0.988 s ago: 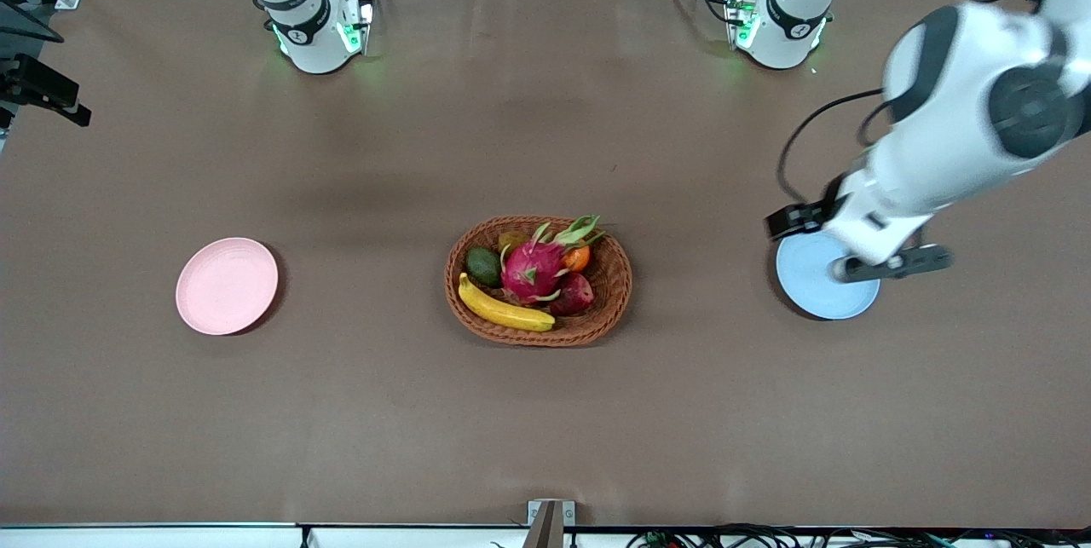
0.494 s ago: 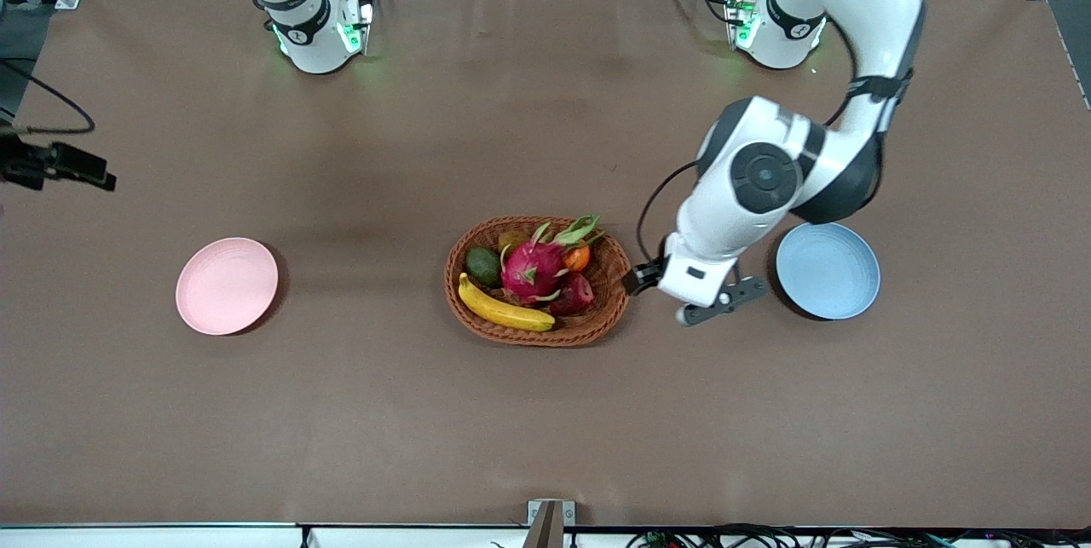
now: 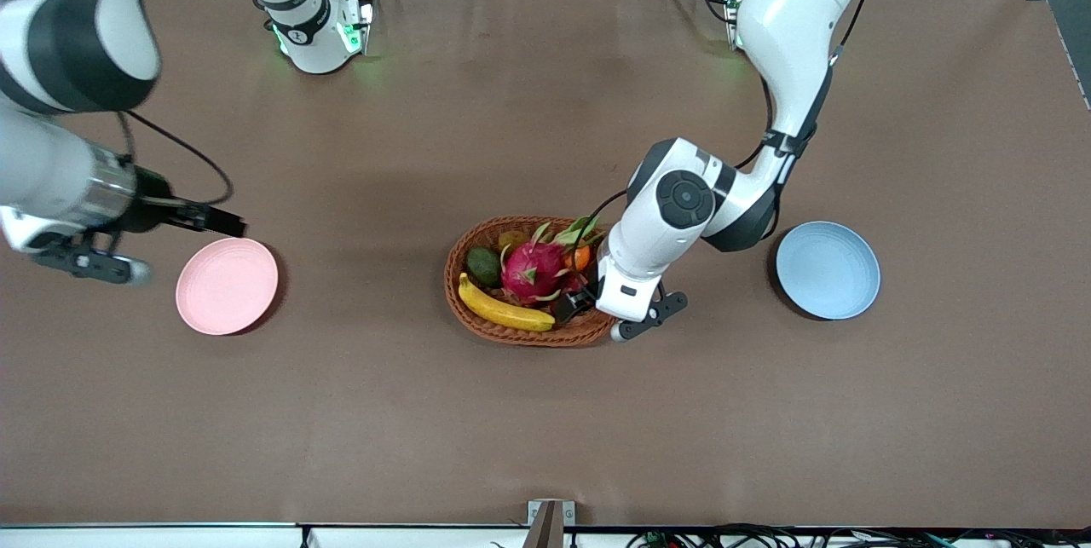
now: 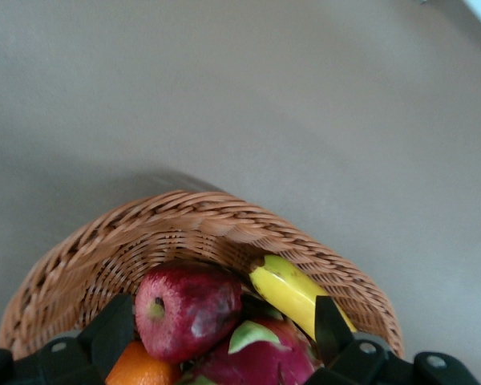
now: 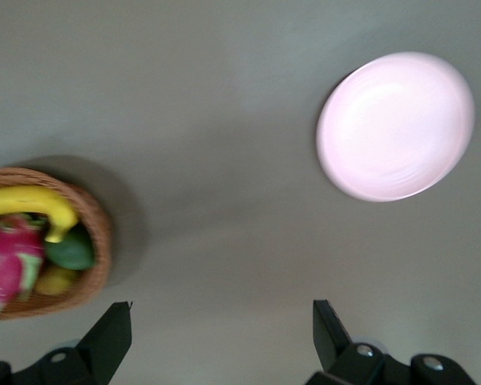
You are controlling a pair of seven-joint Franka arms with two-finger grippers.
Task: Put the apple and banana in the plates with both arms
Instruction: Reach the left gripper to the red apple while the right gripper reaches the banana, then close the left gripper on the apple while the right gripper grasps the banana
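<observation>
The right gripper grabs the yellow banana by its stem end [image 3: 465,279] next, to place the banana in the pink plate [image 3: 227,285].
The dark red apple [image 4: 184,309] lies in the wicker basket [image 3: 520,337] beside the yellow banana [image 3: 503,309], which also shows in the left wrist view [image 4: 293,293]. My left gripper [image 3: 648,316] is open and hangs low over the basket's edge toward the left arm's end. In the left wrist view [image 4: 224,333] its fingers straddle the apple and the dragon fruit without holding them. My right gripper [image 3: 85,264] is open and empty over bare table beside the pink plate [image 3: 227,285]. The blue plate [image 3: 827,269] lies empty toward the left arm's end.
The basket also holds a magenta dragon fruit [image 3: 533,268], an avocado [image 3: 483,265] and a small orange [image 3: 578,258]. The left arm's elbow hangs between the basket and the blue plate. The right wrist view shows the pink plate [image 5: 395,127] and the basket's end.
The left arm swung from over the blue plate to the basket and lowered its gripper there. The right arm came into view and moved in beside the pink plate.
</observation>
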